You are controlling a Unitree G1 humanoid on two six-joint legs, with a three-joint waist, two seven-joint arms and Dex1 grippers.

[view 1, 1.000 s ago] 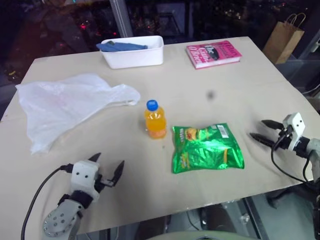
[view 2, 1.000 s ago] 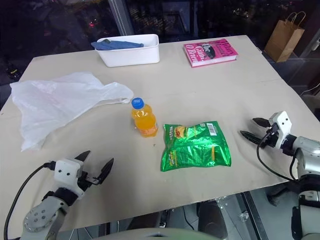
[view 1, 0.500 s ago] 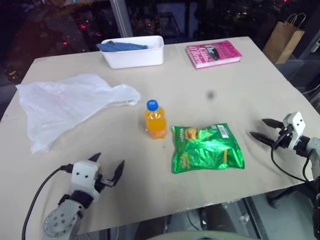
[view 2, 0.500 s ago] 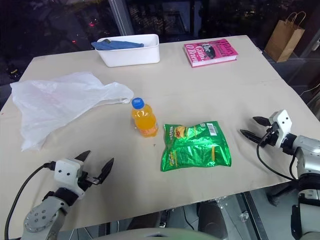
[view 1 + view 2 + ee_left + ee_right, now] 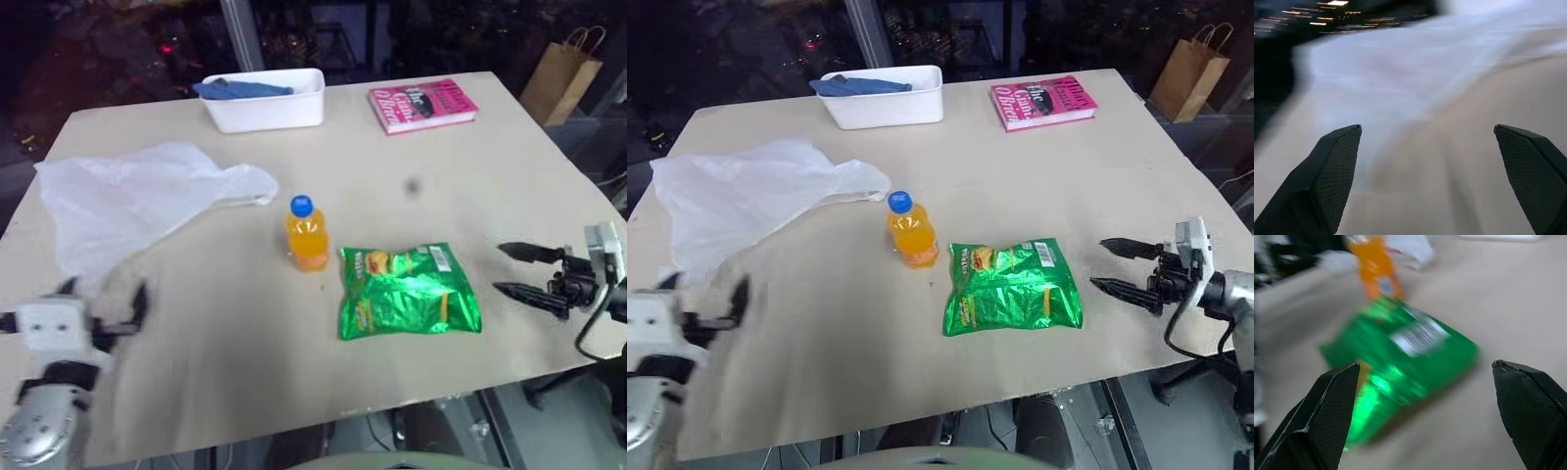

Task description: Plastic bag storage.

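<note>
Next, my left gripper grabs the bag's loose edge, since the plastic bag's thin body (image 5: 135, 201) lies spread flat on the tabletop.
The plastic bag (image 5: 127, 201), thin, white and crinkled, lies flat on the left part of the table; it also shows as a pale blur (image 5: 1391, 63) ahead in the left wrist view. My left gripper (image 5: 106, 294) hovers open at the table's near left, just short of the bag's near end, with nothing between its fingers. Over the table's right edge my right gripper (image 5: 500, 268) is open and empty. It points left toward the green snack packet (image 5: 409, 291).
An orange drink bottle (image 5: 307, 233) stands mid-table beside the packet. A white bin (image 5: 265, 100) holding a blue cloth sits at the back, with a pink book (image 5: 422, 104) to its right. A brown paper bag (image 5: 556, 72) stands on the floor past the far right corner.
My left gripper has swung left and risen, ending close to the bag's near end. My right gripper has lifted, drawn back and turned to face the packet. Both stay open.
</note>
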